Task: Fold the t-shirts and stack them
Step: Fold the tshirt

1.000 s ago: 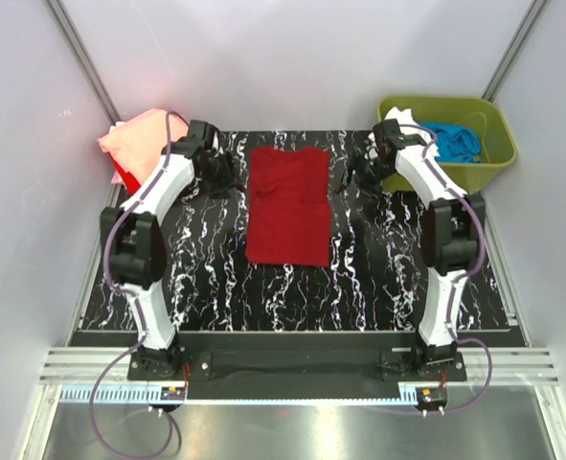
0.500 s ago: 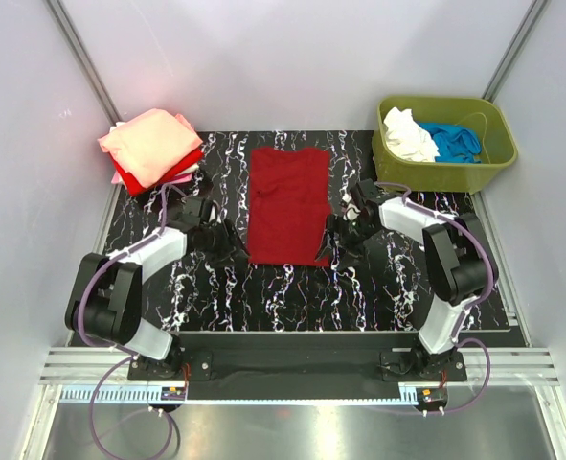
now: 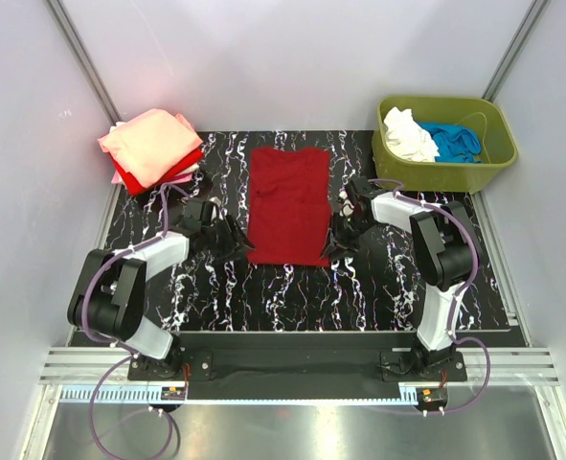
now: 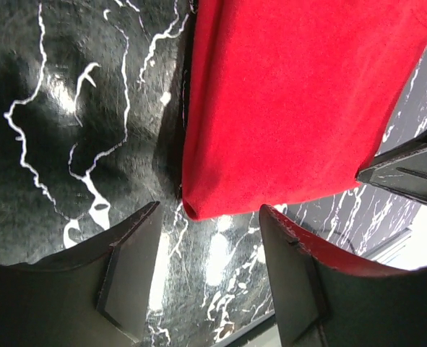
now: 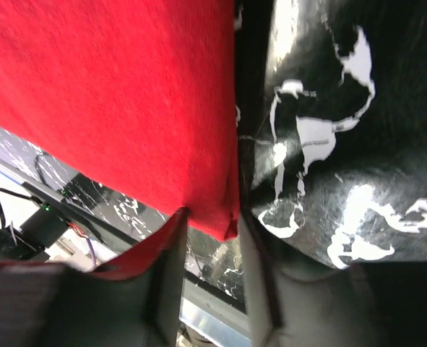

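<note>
My left gripper picks up the dark red t-shirt (image 3: 287,204) by its rolled near corner (image 3: 252,258) next, to fold the t-shirt's near end over evenly.
The dark red t-shirt (image 3: 287,204) lies folded into a long strip on the black marbled mat (image 3: 263,287). My left gripper (image 3: 233,245) is low at its near left corner. In the left wrist view the shirt (image 4: 292,101) ends at a rolled corner just ahead of the left gripper (image 4: 209,271), whose jaws are wide apart and empty. My right gripper (image 3: 338,240) is at the near right corner. In the right wrist view the shirt (image 5: 126,101) has its corner reaching between the right gripper's (image 5: 213,278) jaws, with a gap still showing.
A stack of folded salmon-pink and red shirts (image 3: 151,146) sits at the mat's far left corner. The olive-green tub (image 3: 488,163) at the far right holds a white shirt (image 3: 407,134) and a blue shirt (image 3: 452,141). Grey walls enclose the table.
Both grippers came from the shirt's far end down its sides to its near corners. In the last half second they moved in closer to the corners.
</note>
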